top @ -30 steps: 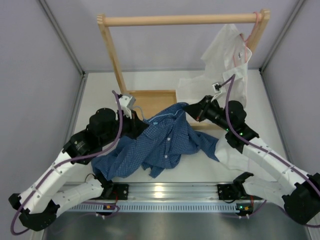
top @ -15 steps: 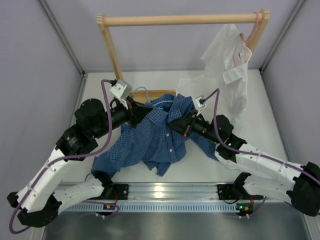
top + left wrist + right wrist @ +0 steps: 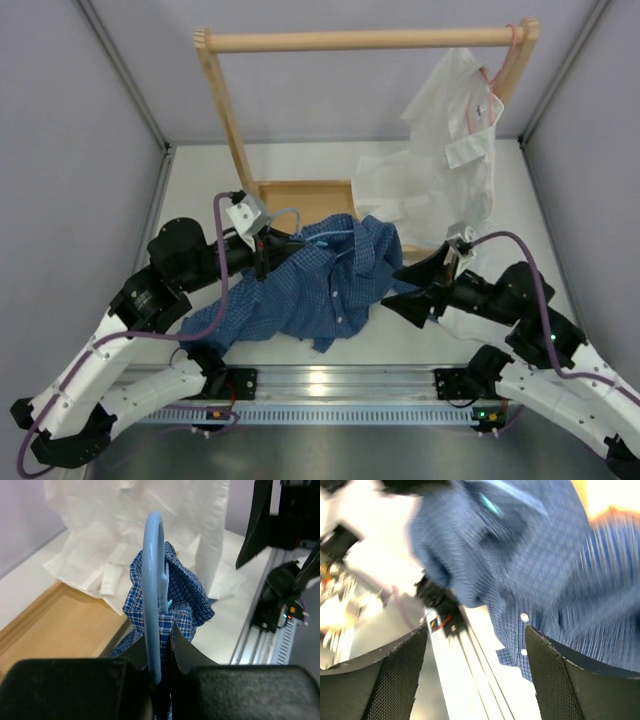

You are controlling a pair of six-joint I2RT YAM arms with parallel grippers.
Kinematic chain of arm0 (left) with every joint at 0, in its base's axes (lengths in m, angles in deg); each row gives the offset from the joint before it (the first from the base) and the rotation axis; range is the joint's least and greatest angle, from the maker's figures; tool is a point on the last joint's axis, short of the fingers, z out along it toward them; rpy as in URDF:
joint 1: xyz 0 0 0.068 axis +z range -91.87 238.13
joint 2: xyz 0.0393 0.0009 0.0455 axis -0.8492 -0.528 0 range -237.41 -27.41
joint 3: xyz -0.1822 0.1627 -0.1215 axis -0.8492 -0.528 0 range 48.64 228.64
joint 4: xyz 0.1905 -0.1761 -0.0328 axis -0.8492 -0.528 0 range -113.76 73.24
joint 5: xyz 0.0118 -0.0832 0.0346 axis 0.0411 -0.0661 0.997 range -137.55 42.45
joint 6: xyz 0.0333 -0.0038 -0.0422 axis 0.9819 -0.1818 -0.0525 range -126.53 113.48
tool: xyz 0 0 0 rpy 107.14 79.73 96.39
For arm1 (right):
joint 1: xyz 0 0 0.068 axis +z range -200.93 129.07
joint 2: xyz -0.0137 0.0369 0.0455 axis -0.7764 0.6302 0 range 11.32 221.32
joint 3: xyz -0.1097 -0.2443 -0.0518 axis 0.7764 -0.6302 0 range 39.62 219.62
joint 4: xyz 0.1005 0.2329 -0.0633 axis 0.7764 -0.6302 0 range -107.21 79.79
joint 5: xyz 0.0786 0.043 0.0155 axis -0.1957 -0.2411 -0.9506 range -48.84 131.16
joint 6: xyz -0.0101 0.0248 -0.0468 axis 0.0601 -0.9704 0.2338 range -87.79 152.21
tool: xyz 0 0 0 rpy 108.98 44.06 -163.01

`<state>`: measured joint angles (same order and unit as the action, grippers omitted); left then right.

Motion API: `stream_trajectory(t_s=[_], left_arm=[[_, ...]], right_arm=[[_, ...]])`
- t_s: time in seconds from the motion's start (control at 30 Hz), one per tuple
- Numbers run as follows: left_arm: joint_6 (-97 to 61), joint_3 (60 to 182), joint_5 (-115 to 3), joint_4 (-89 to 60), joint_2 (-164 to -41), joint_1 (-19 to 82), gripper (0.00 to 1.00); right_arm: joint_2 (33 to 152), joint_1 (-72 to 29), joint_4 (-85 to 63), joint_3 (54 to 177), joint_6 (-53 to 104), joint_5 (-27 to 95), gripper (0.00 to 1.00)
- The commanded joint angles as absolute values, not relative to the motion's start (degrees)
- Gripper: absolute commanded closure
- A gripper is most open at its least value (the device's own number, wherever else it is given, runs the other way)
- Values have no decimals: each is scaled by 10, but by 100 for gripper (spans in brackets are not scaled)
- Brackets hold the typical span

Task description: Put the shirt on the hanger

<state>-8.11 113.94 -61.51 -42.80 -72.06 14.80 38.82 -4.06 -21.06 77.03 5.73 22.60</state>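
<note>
My right gripper will next grab the hanger by its neck below the hook (image 3: 301, 236). That will free my left gripper to pull the shirt on.
The blue checked shirt (image 3: 322, 283) lies bunched on the table, its collar end lifted at the left gripper. The light-blue wire hanger (image 3: 284, 214) pokes out of the collar; in the left wrist view its hook (image 3: 152, 575) curves up over the cloth (image 3: 182, 602). My left gripper (image 3: 263, 250) is shut on the hanger's neck with shirt cloth pinched beside it (image 3: 162, 645). To the right of the shirt, my right gripper (image 3: 396, 288) stands open and apart from it. Its wrist view is blurred, with the shirt (image 3: 545, 570) ahead and nothing between the fingers (image 3: 476, 645).
A wooden rack (image 3: 360, 40) stands at the back, its base board (image 3: 305, 194) just behind the shirt. A large white shirt (image 3: 450, 140) hangs from a pink hanger (image 3: 507, 52) at the rack's right end. A metal rail (image 3: 330, 384) runs along the near edge.
My right gripper has opened, let go of the shirt and drawn back to the right and nearer. The left gripper with the hanger has risen slightly; the shirt has sagged.
</note>
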Motion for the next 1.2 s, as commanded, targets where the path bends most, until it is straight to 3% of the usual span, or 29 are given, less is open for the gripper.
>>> stream_trajectory(t_s=[0.0, 0.13, 0.2, 0.37, 0.5, 0.77, 1.0, 1.07, 1.17], left_arm=[[-54, 1123, -753, -409, -735, 148, 100], [-63, 1121, -964, -372, -772, 148, 100], [-63, 1131, -1008, -355, -797, 147, 100], [-81, 1146, -1033, -354, -820, 144, 100], [-78, 1141, -1038, -354, -823, 141, 100], [-78, 1132, -1058, -354, -842, 134, 100], [-76, 1125, -1064, -354, -836, 126, 100], [-73, 1120, -1051, -354, -827, 126, 100], [-71, 1112, -1007, -354, -809, 126, 100]], right_arm=[[369, -39, -374, 846, 168, 121, 24], [424, -39, -377, 950, 222, 128, 21], [485, -38, -370, 985, 234, 115, 22], [587, -29, -289, 1031, 214, 18, 27], [626, 1, -221, 1038, 201, 13, 30], [670, 52, -140, 1038, 197, 55, 44], [694, 65, -107, 1033, 201, 93, 73], [692, 65, -107, 1031, 200, 105, 97], [676, 65, -92, 1019, 201, 119, 100]])
